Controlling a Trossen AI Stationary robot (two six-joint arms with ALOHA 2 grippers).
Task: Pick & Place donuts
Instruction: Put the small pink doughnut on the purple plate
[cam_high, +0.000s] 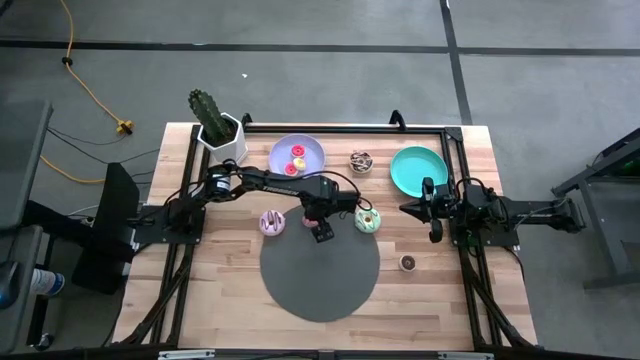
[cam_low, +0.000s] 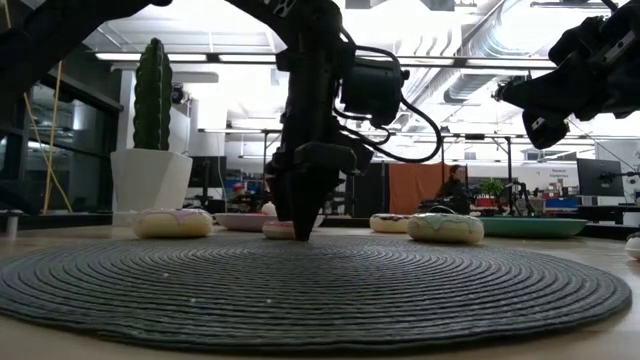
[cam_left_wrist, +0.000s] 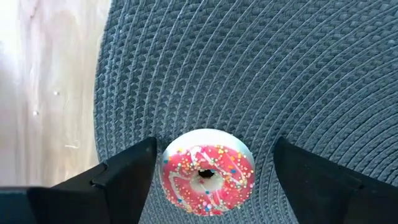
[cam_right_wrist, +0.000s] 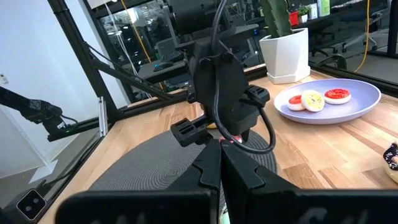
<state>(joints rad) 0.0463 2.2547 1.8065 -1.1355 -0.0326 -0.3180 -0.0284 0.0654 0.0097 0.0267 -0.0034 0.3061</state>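
Note:
My left gripper's fingers stand beside the pink donut's rim (cam_left_wrist: 244, 168) on the grey mat (cam_left_wrist: 249, 74), and closing now would catch the donut, so it is time to close.
A pink-iced, sprinkled donut (cam_left_wrist: 207, 180) lies flat on the dark grey woven mat (cam_left_wrist: 249, 74), near the mat's far edge. My left gripper (cam_left_wrist: 214, 143) points straight down over it (cam_high: 320, 232). It is open, with one finger on each side of the donut. One finger stands close to the donut's rim and the other well clear of it. My right gripper (cam_high: 406, 208) waits shut at the table's right side, level and pointing toward the table's middle (cam_right_wrist: 219, 155). It holds nothing.
A pale pink donut (cam_high: 273, 222) and a green donut (cam_high: 368, 220) lie on the wood beside the mat's far edge. The lavender plate (cam_high: 312, 160) holds two red donuts and a yellow donut. Behind stand the teal plate (cam_high: 418, 168), a brown donut (cam_high: 361, 160) and a potted cactus (cam_high: 215, 125).

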